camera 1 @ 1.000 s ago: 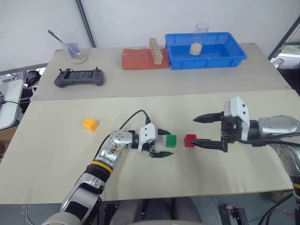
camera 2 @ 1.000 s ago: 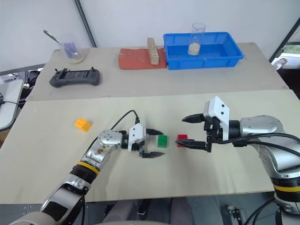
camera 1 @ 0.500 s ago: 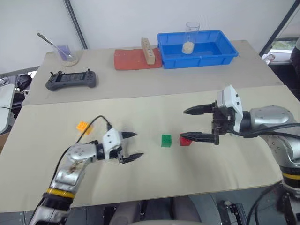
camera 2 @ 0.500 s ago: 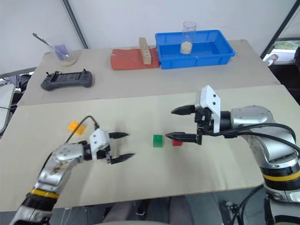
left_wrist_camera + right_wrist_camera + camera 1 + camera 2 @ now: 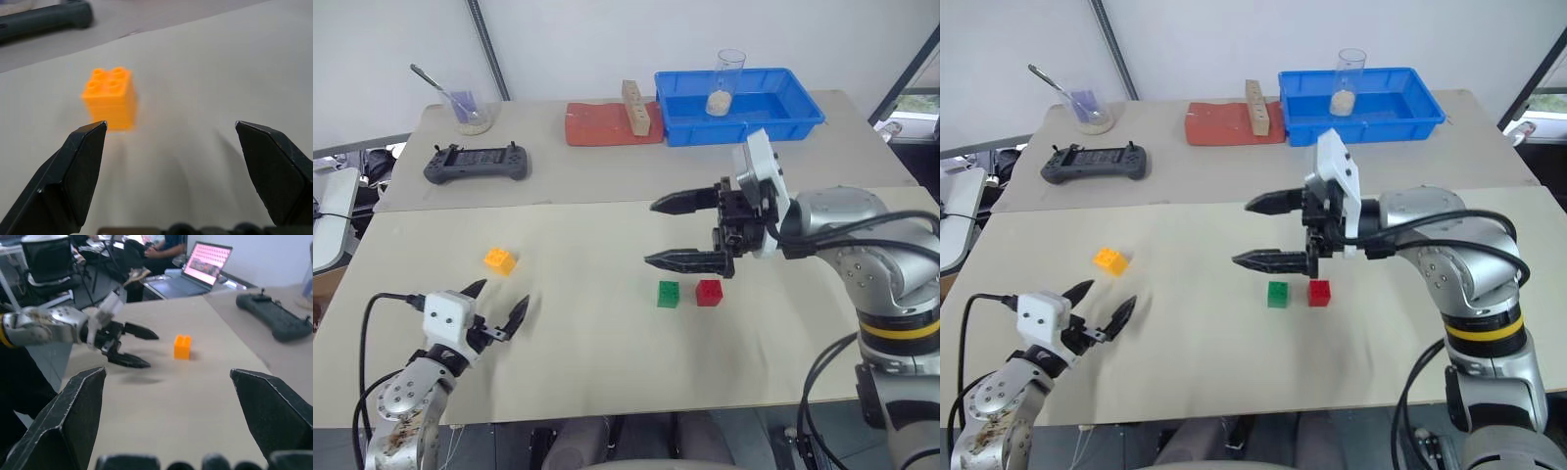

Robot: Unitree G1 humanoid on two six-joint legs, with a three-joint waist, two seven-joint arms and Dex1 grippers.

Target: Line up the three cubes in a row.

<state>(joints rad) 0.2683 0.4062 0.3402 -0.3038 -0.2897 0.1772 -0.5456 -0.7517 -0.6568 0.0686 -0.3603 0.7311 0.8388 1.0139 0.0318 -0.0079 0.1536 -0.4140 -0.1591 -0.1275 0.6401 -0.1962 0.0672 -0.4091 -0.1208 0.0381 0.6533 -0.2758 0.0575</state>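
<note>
I should next use my left gripper to grab the cube by its flat facing sides below the studs, because round studs cover the top of the orange-yellow cube [image 5: 500, 259].
The green cube [image 5: 669, 294] and the red cube [image 5: 709, 292] sit side by side near the table's middle, a small gap between them. The orange-yellow cube [image 5: 500, 259] lies apart at the left. My left gripper [image 5: 497, 305] is open low at the front left, pointing at the orange-yellow cube [image 5: 109, 97] from a short distance, nothing between its fingers. My right gripper [image 5: 666, 233] hovers open above and just behind the green cube, pointing left, holding nothing. The right wrist view looks across the table at the orange-yellow cube [image 5: 182, 346] and the left gripper [image 5: 142, 347].
On the rear table stand a blue tray [image 5: 740, 104] with a clear cup [image 5: 727, 80], a red pad [image 5: 607, 125] with a tall wooden block [image 5: 635, 106], a black game controller [image 5: 478, 162] and a clear cup with a spoon [image 5: 465, 106]. A seam divides the two tables.
My left gripper has swung left, away from the green cube, and now faces the orange-yellow cube. My right gripper has risen and moved left, off the red cube. The camera shifted slightly.
</note>
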